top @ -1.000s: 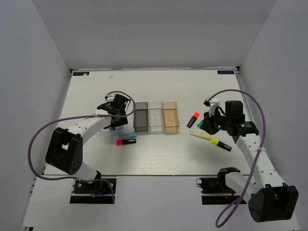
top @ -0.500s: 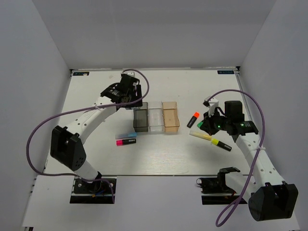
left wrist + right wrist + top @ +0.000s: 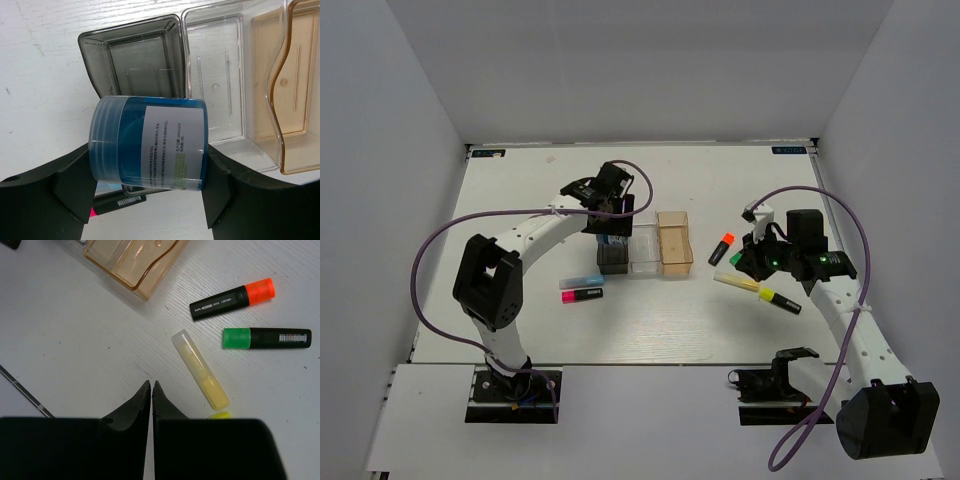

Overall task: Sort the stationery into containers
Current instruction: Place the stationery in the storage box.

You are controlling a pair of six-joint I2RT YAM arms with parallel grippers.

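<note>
The right gripper's fingers are closed and empty short of the pale-yellow stick (image 3: pixel 736 281) (image 3: pixel 200 369), so the stick would stay lying if the robot lifted its right gripper now.
My left gripper (image 3: pixel 611 230) is shut on a small blue tub with a white label (image 3: pixel 150 145), short and round, lying on its side, held over the far half of the smoky grey bin (image 3: pixel 92 52). The clear bin (image 3: pixel 212 60) and the orange-tan bin (image 3: pixel 295 100) stand to its right; all three look empty. A pink highlighter (image 3: pixel 582 294) and a light-blue stick (image 3: pixel 585 279) lie left of the bins. My right gripper (image 3: pixel 151 385) is shut and empty, above the table near a pale-yellow stick (image 3: pixel 200 369), an orange highlighter (image 3: pixel 232 299) and a green highlighter (image 3: pixel 265 337).
A yellow-ended highlighter (image 3: pixel 780 300) lies beside the pale-yellow stick, partly under my right wrist. White walls close in the table on the left, right and far sides. The three bins (image 3: pixel 643 250) sit touching in a row at the table's middle.
My left arm has swung from beside the light-blue stick, up and to the right, and now holds the blue tub over the grey bin. My right arm has not moved.
</note>
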